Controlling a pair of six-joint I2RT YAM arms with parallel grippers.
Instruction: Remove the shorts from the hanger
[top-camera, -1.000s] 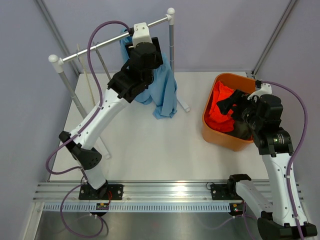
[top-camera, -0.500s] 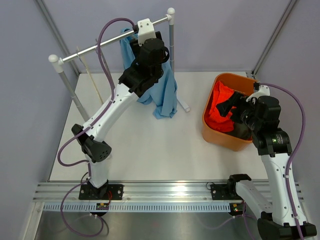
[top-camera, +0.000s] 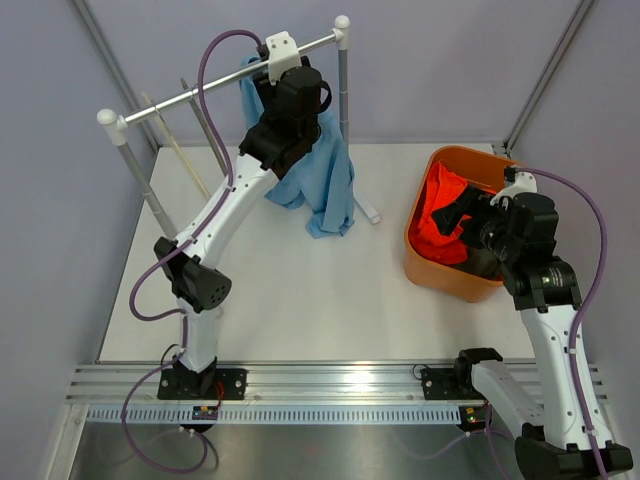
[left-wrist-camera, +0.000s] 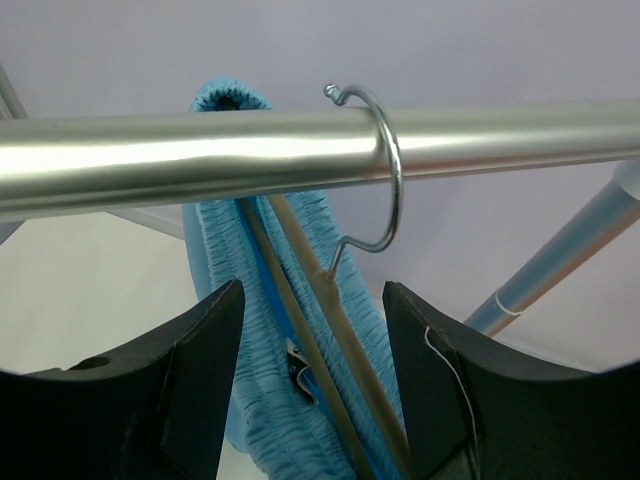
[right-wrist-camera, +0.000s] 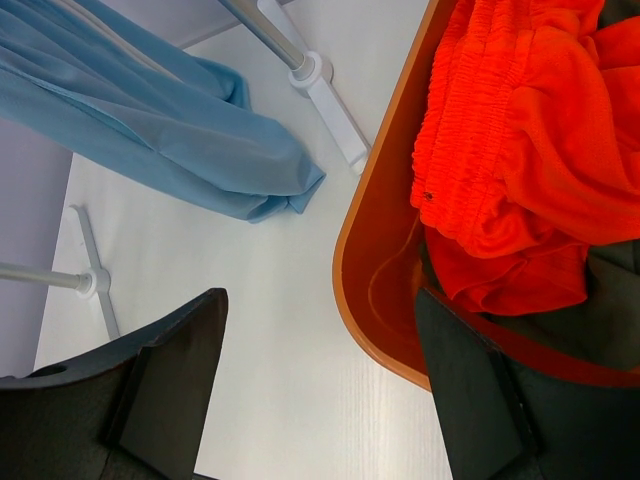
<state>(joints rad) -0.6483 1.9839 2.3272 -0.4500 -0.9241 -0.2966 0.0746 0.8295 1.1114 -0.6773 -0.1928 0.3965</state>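
The hanger (left-wrist-camera: 345, 330) should be grabbed just below its wire hook by my left gripper next. That leaves the hook and waistband free to remove the shorts.
The light blue shorts (top-camera: 330, 180) hang over a wooden hanger (left-wrist-camera: 345, 330), and the hanger's wire hook (left-wrist-camera: 393, 170) sits on the metal rail (left-wrist-camera: 200, 160). My left gripper (left-wrist-camera: 312, 300) is open just below the rail. The hanger's bars and the blue waistband (left-wrist-camera: 225, 270) lie between its fingers, which stand apart from both. The orange shorts (right-wrist-camera: 530, 130) and the dark olive shorts (right-wrist-camera: 600, 300) lie in the orange basket (right-wrist-camera: 370, 290). Above the basket's left rim my right gripper (right-wrist-camera: 322, 300) is open, holding nothing.
The rail (top-camera: 200, 95) spans two white-capped posts (top-camera: 343, 90), and their feet (right-wrist-camera: 330, 95) rest on the white table. An empty wooden hanger (top-camera: 178, 145) hangs from the rail at the left. The basket (top-camera: 420, 265) stands at the right. Grey walls enclose the table.
My left arm has stretched further toward the rail, bringing its gripper up around the hanger's top. The right gripper has barely shifted.
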